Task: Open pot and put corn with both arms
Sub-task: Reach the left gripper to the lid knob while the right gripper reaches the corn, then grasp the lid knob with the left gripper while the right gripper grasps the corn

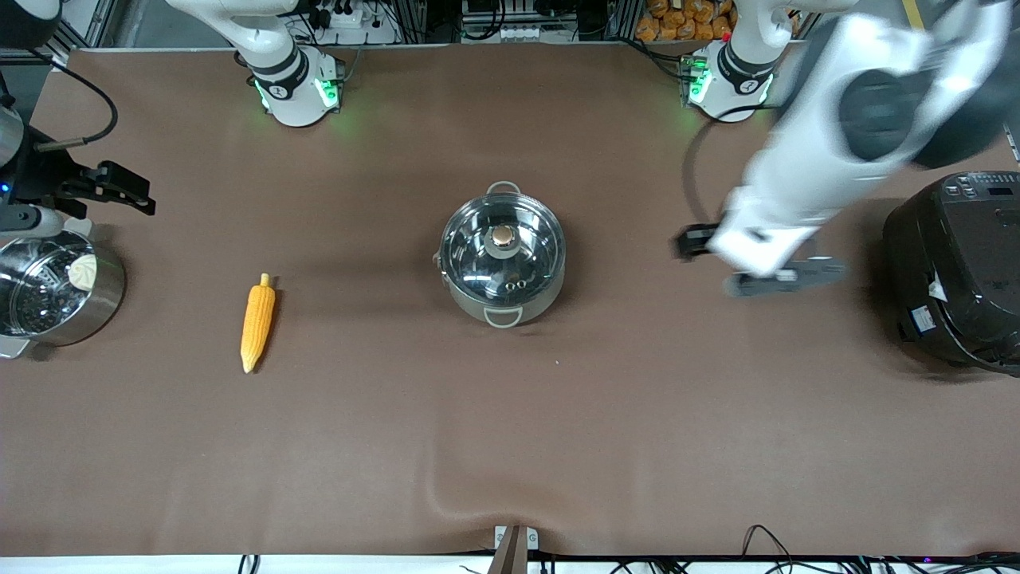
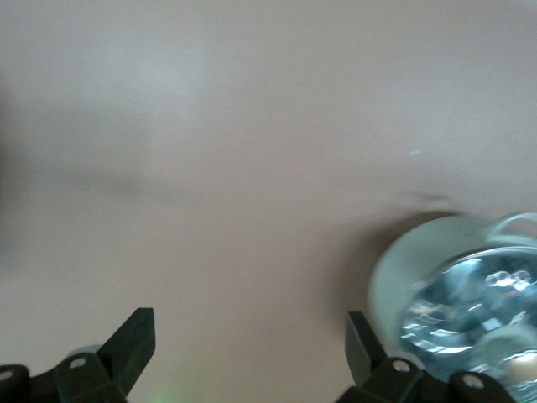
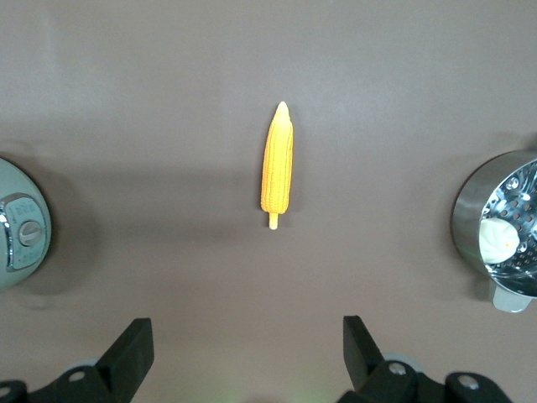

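My right gripper grips the corn by its thick stalk end next, to put the corn into the pale green pot.
The pale green pot stands at the table's middle, its glass lid with the tan knob on it. The corn lies on the cloth toward the right arm's end, its tip pointing at the front camera. My left gripper is open and empty over the cloth between the pot and the black cooker; its wrist view shows the pot at one edge. My right gripper is open and empty above the cloth near the corn; its wrist view shows the corn below it.
A steel steamer pot holding a white bun stands at the right arm's end; it also shows in the right wrist view. A large black cooker stands at the left arm's end. Brown cloth covers the table.
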